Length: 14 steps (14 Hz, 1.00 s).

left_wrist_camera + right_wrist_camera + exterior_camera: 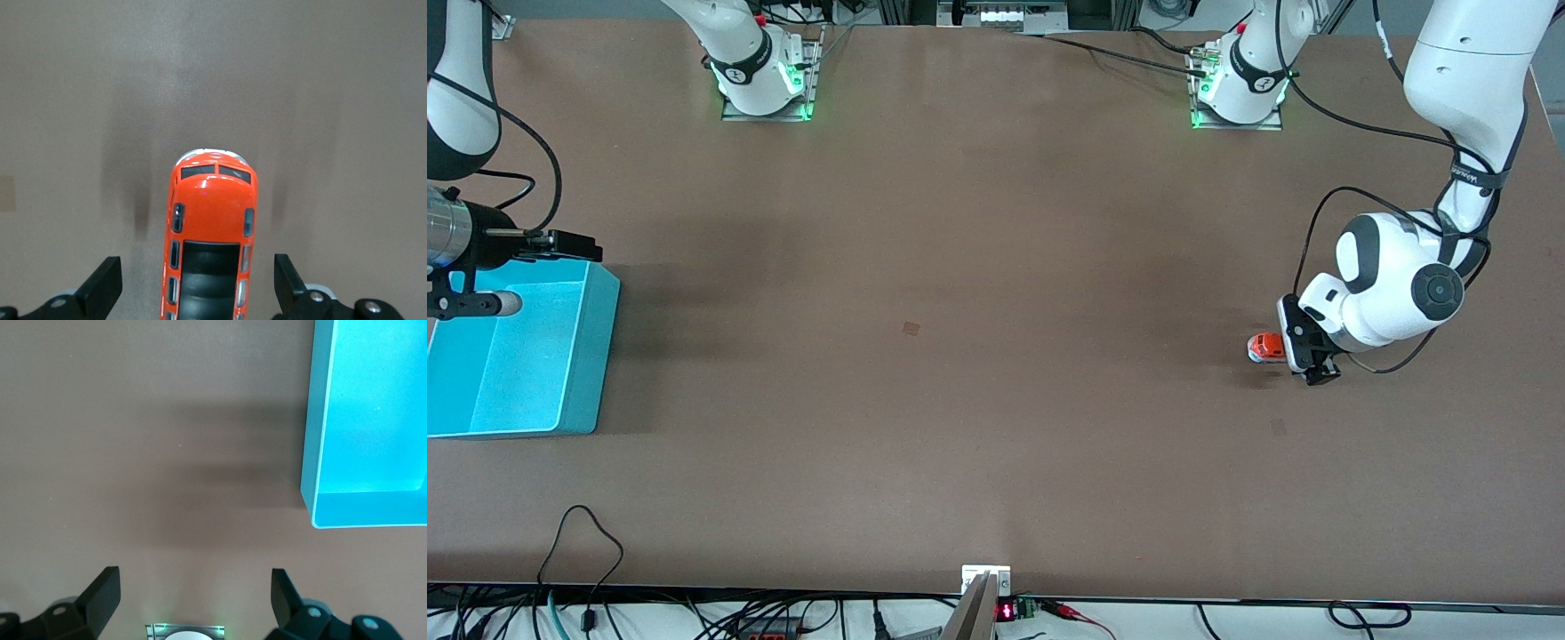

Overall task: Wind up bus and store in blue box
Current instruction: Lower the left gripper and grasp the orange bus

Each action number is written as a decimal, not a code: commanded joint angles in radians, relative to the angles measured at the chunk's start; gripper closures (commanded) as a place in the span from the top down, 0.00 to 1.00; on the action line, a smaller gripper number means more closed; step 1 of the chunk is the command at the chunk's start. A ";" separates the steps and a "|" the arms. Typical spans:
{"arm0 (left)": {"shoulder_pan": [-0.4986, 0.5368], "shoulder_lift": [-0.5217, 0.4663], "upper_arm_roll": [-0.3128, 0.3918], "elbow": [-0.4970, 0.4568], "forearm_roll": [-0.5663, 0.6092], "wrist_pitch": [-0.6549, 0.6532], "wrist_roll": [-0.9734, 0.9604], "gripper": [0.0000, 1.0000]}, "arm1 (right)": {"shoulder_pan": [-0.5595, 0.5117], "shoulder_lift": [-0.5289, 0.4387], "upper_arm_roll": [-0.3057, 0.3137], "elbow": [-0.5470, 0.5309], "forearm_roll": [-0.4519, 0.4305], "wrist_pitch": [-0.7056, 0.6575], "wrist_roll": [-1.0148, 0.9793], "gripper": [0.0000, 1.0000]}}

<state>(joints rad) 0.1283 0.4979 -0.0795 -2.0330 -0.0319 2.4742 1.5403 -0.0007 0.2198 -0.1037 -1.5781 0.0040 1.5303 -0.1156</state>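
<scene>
The left gripper's open fingers are low on either side of the orange bus, so the left gripper should close on the bus.
The small orange-red bus (1264,347) stands on the brown table toward the left arm's end. My left gripper (1304,355) is low over it and open. In the left wrist view the bus (212,200) lies lengthwise between the two black fingers (103,283), with a gap on each side. The blue box (594,356) stands at the right arm's end of the table. My right gripper (569,245) hangs open above the bare tabletop beside that box. In the right wrist view my right gripper (193,579) holds nothing, and the blue box (319,420) lies off to one side of it.
The two robot bases (765,84) (1240,93) stand along the table's edge farthest from the front camera. Cables run along the edge nearest that camera. Bare brown tabletop (960,311) stretches between the bus and the box.
</scene>
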 commanded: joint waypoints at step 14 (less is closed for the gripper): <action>-0.012 -0.035 -0.005 -0.042 -0.009 0.005 0.021 0.31 | -0.007 -0.007 0.006 -0.026 -0.001 0.002 -0.003 1.00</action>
<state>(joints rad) 0.1197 0.4894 -0.0827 -2.0470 -0.0319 2.4787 1.5469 -0.0005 0.2220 -0.1034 -1.5869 0.0040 1.5236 -0.1156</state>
